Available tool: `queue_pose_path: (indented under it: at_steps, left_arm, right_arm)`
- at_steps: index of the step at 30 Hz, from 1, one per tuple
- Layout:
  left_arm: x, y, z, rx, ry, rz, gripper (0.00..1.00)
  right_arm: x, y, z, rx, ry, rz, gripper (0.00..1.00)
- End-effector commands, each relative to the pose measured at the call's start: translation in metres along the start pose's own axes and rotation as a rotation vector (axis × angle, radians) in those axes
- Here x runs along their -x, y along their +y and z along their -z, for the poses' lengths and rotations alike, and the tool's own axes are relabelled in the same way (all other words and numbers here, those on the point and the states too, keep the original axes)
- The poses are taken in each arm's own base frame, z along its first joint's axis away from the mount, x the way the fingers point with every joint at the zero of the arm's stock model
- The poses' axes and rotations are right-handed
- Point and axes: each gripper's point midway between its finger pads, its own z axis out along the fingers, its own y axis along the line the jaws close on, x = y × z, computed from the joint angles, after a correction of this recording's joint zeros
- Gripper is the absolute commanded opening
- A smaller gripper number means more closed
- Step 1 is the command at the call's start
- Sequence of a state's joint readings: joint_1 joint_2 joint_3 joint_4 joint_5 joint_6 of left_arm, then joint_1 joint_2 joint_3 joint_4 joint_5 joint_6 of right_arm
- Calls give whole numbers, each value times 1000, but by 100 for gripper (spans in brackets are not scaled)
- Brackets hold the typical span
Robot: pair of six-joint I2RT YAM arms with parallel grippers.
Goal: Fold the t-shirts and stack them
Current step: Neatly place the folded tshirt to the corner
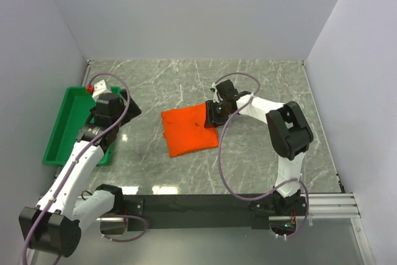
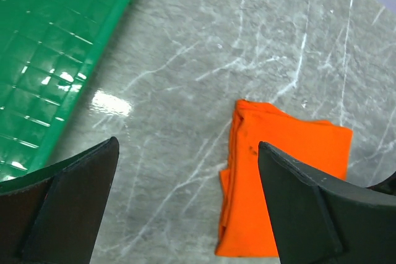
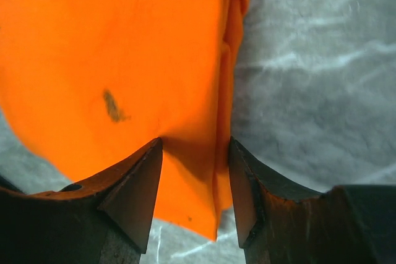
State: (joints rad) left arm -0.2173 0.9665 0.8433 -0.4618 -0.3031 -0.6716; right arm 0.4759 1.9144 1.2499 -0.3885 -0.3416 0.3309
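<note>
My right gripper should next pinch the folded orange t-shirt's layered edge together near its far corner, to slide it for stacking.
The orange t-shirt (image 1: 189,130) lies folded into a small rectangle on the marble table, flat, with its layered edges showing. My right gripper (image 1: 217,112) is low over the shirt's right far corner. In the right wrist view its jaws (image 3: 195,144) stand partly open over the folded edge of the shirt (image 3: 111,41), the cloth lying loose between them. My left gripper (image 1: 115,107) hovers to the left of the shirt, near the green tray. In the left wrist view it (image 2: 189,146) is wide open with nothing between the fingers, and the shirt (image 2: 291,165) lies ahead to the right.
A green plastic tray (image 1: 65,125) sits at the table's left edge, also seen in the left wrist view (image 2: 49,60). A small white and red part of my left arm hangs over the tray's far end. White walls enclose the table on three sides.
</note>
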Motion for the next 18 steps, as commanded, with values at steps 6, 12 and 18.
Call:
queue_pose_path:
  at_steps: [6, 12, 18]
  left_arm:
    - [8, 13, -2, -3, -46, -23, 99]
    - [24, 18, 9, -16, -106, -9, 99]
    - [32, 21, 15, -48, -131, 21, 99]
  right_arm:
    - [4, -3, -13, -123, 42, 51, 37]
    - [15, -48, 13, -349, 10, 94, 0]
    - [49, -132, 81, -648, -64, 63, 0]
